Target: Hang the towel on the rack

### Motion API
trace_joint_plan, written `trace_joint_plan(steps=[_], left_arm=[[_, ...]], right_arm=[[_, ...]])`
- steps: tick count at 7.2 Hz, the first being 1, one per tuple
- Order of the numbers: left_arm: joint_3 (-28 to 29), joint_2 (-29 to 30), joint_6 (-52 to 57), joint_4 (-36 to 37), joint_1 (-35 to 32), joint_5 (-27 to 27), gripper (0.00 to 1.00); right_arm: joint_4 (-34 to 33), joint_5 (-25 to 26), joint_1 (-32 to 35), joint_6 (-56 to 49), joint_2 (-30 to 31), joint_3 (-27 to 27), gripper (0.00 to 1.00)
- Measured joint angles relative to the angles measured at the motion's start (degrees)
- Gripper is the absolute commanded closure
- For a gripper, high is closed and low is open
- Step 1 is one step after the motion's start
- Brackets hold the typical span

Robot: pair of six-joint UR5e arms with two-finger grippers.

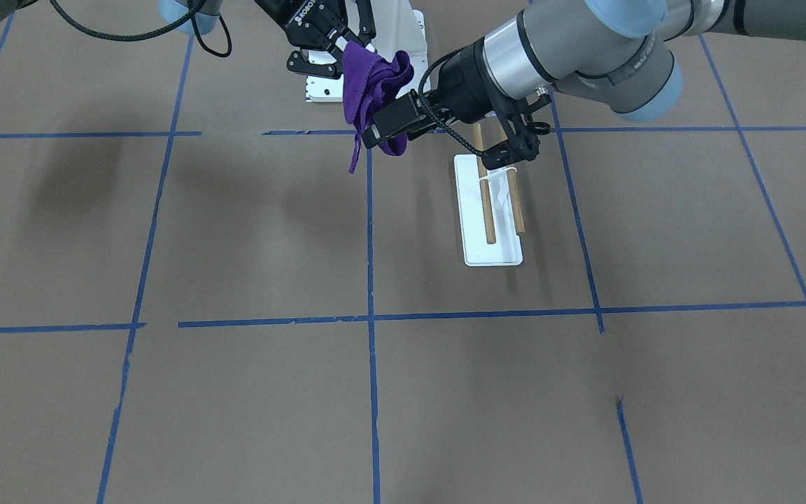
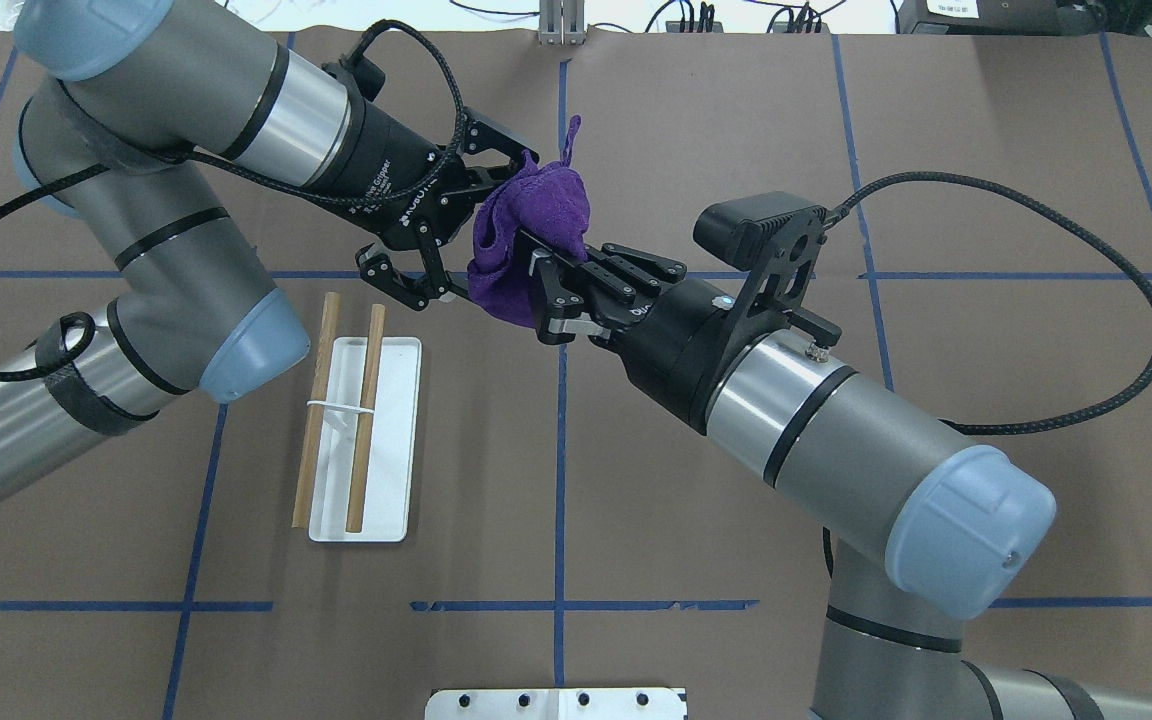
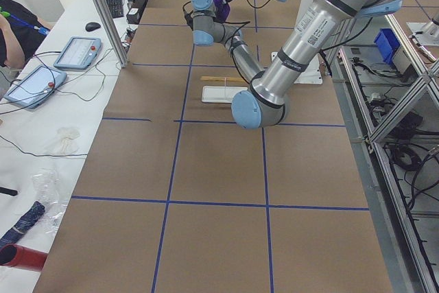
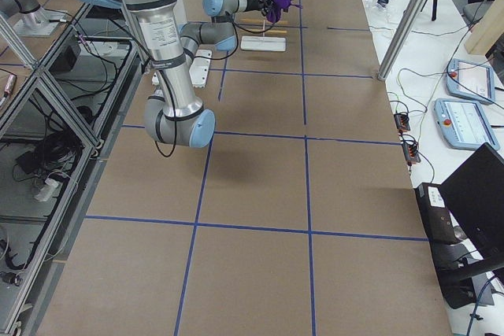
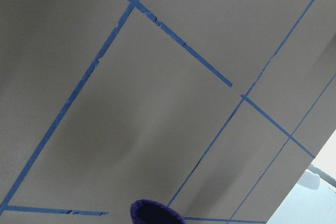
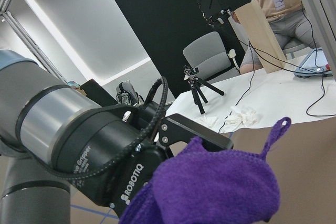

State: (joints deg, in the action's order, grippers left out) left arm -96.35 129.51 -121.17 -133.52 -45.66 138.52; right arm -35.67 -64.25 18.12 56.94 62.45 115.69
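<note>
The left gripper grabs the purple towel by its top edge [image 1: 358, 52] next, to hang the towel on the rack [image 1: 489, 214].
The purple towel [image 2: 536, 205] hangs bunched in the air above the table's middle, near the robot's side. It also shows in the front view [image 1: 371, 84] and the right wrist view [image 6: 220, 192]. My right gripper [image 2: 548, 292] is shut on its near edge. My left gripper [image 2: 491, 230] is open wide, its jaws standing on either side of the towel. The rack [image 2: 396, 450] lies on the table to the left of both grippers. It is a flat white base with two wooden rods [image 2: 366, 420] joined by a thin white bracket, and nothing hangs on it. It also shows in the front view [image 1: 474, 246].
A white metal pedestal with bolt holes [image 2: 556, 703] stands at the robot's edge of the table. Blue tape lines [image 2: 561, 480] divide the brown table top. My left arm's elbow [image 2: 236, 340] hangs close beside the rack. Tablets [image 3: 75, 53] lie on a side bench.
</note>
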Motion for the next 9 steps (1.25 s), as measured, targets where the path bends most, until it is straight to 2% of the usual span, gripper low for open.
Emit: trace_joint_plan(steps=[1, 6, 7, 8, 9], left_arm=[[0.0, 0.0, 0.1, -0.4, 0.2, 0.0, 1.0], [0.2, -1.6, 0.6, -3.3, 0.1, 0.0, 1.0], [0.2, -1.7, 0.5, -3.3, 0.1, 0.0, 1.0], [0.2, -1.7, 0.5, -3.3, 0.1, 0.1, 1.0], [0.2, -1.8, 0.4, -3.3, 0.1, 0.1, 1.0]], right_arm=[[0.1, 0.0, 0.0, 0.0, -0.1, 0.0, 1.0], [1.7, -1.1, 0.1, -0.2, 0.1, 0.5, 1.0], [1.8, -1.1, 0.1, -0.2, 0.2, 0.5, 0.63], [1.8, -1.1, 0.1, -0.2, 0.2, 0.5, 0.01], [1.8, -1.1, -0.1, 0.0, 0.1, 0.6, 0.0]])
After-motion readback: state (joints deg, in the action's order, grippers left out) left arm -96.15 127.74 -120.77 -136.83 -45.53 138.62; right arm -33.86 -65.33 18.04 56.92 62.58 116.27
